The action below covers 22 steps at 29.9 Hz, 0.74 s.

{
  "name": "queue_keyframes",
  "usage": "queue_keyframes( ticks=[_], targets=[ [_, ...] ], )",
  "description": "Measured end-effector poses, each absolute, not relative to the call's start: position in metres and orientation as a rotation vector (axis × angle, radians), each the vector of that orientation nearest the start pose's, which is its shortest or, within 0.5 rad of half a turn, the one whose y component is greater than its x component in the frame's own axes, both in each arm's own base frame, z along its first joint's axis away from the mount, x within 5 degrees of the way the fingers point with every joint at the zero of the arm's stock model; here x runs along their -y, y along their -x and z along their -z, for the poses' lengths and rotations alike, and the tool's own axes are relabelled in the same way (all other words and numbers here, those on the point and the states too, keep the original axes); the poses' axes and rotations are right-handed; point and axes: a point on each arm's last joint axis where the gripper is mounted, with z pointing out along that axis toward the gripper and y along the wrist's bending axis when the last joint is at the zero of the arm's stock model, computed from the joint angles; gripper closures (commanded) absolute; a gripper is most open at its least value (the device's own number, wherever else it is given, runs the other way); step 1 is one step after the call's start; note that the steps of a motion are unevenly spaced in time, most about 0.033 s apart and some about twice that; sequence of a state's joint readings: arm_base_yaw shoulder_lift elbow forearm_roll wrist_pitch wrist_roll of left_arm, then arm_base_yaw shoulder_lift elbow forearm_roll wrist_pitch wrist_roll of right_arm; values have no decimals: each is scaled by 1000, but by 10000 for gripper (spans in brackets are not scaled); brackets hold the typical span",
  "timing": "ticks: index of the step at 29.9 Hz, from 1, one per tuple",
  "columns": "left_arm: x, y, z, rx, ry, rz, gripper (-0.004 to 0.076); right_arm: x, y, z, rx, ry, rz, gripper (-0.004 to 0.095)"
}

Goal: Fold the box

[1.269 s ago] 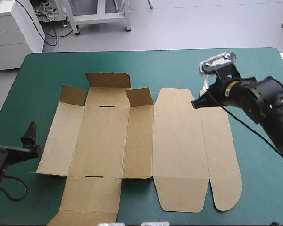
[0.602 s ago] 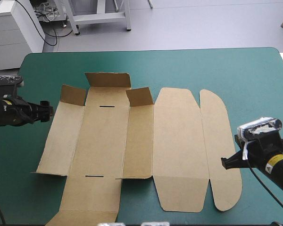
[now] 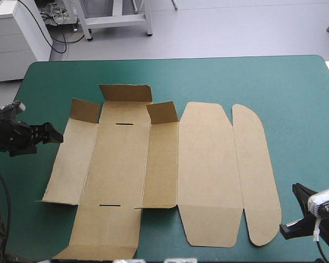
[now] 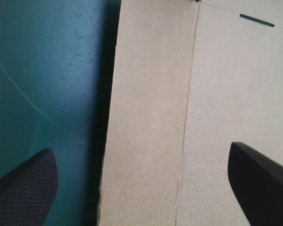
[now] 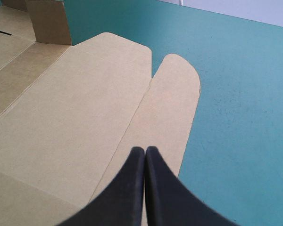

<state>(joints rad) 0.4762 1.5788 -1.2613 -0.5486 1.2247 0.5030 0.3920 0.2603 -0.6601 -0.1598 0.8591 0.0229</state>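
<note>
My left gripper pinches that panel (image 4: pixel 151 117) by its outer edge next, since a dark gap shows under the box's raised outer edge (image 4: pixel 108 122) while the middle lies flat.
The brown box (image 3: pixel 208 170) lies as a flat cut sheet on the teal-green cover, with three short flaps (image 3: pixel 162 113) standing up at its far end. My left gripper (image 3: pixel 55 134) hovers at the sheet's left edge and is open. In the left wrist view the left gripper (image 4: pixel 141 183) straddles the edge of the box's left panel (image 4: pixel 151 117), touching nothing. My right gripper (image 3: pixel 285 230) is shut and empty near the table's near-right corner, just off the rounded lid flap (image 3: pixel 257 164). In its own view the right gripper (image 5: pixel 145 149) points along that lid flap (image 5: pixel 170 99).
Bare teal-green cover (image 3: pixel 285 87) surrounds the sheet, widest on the far and right sides. The sheet's near-left flap (image 3: pixel 101 230) reaches the table's near edge. The table's right edge runs close beside my right arm.
My right arm swung from above the lid's far end to the near-right corner, staying shut. My left arm came down from the near-left to the box's left edge.
</note>
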Motion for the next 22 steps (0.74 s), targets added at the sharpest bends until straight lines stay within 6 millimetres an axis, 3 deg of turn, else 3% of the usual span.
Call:
queue_keyframes(
  ticks=[8,16,22],
  targets=[
    [-100,-292,-236,-2862,206,691,30,1,-28,-335,-1897,415,-53,928],
    [-86,-277,-214,-2922,209,761,30,1,-28,-335,-1897,418,-50,928],
    [-54,-276,-212,-2948,60,808,29,1,-28,-335,-1897,418,-49,928]
  ],
)
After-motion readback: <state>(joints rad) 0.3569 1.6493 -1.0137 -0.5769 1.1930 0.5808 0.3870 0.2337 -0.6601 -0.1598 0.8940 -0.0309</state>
